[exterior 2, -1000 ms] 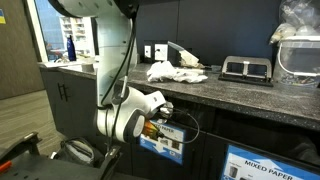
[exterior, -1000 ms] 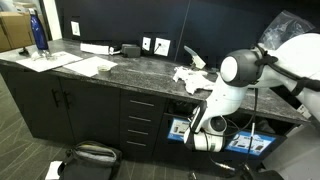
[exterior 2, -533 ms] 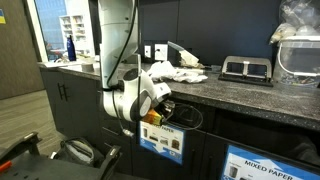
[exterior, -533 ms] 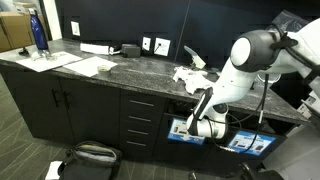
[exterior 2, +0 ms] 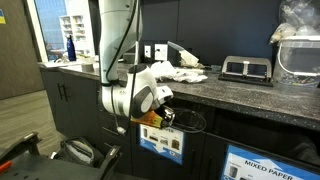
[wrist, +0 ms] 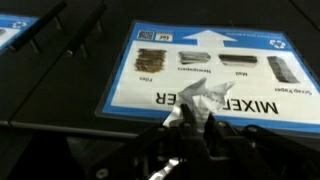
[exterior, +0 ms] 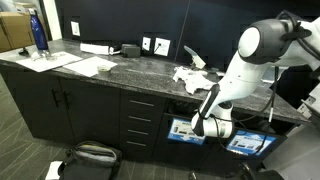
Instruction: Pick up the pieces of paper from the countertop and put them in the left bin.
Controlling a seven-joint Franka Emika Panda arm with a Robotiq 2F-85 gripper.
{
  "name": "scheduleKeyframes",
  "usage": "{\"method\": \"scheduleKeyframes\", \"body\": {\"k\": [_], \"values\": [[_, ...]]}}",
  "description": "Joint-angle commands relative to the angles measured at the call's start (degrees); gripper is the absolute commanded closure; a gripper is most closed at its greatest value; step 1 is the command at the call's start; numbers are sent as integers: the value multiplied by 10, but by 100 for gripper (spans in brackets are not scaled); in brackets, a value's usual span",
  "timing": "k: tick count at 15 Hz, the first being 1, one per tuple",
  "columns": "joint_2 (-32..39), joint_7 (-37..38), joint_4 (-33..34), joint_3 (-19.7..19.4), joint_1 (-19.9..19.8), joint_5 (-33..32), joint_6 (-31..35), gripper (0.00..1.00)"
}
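The paper in my fingers faces the bin's label below the bin's dark opening (exterior: 185, 112), so the paper should go about 9 cm outward and about 4 cm up next, before my gripper releases it.
My gripper (wrist: 199, 115) is shut on a crumpled white piece of paper (wrist: 205, 100), which sticks out past the fingertips. It hangs right in front of the left bin's blue-and-white label (wrist: 210, 62). In both exterior views the gripper (exterior: 200, 125) (exterior 2: 166, 115) is below the countertop's edge, close to the left bin (exterior: 183, 131) (exterior 2: 160, 141). More crumpled pieces of paper (exterior: 190, 75) (exterior 2: 176, 72) lie on the dark speckled countertop (exterior: 120, 72) (exterior 2: 240, 92), above the gripper.
The second bin front (exterior: 246, 143) (exterior 2: 270, 165) is beside the left one. Flat white sheets (exterior: 85, 65), a blue bottle (exterior: 38, 32) and a black device (exterior 2: 245, 68) stand on the counter. A clear plastic bag (exterior 2: 300, 30) and a floor bag (exterior: 90, 155) are nearby.
The arm's upper part has swung up and to the right. The gripper has stayed in front of the left bin, shifting only slightly, still shut on the paper.
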Motion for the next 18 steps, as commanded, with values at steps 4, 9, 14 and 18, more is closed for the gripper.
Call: {"method": "scheduleKeyframes", "body": {"k": [4,9,14,18], "values": [[-52,34,-86,47,-43,-35,60,91],[-20,56,-103,63,-40,-37,235,91],[59,45,-26,54,-27,-22,326,91],[119,30,65,50,-17,-11,333,91]]}}
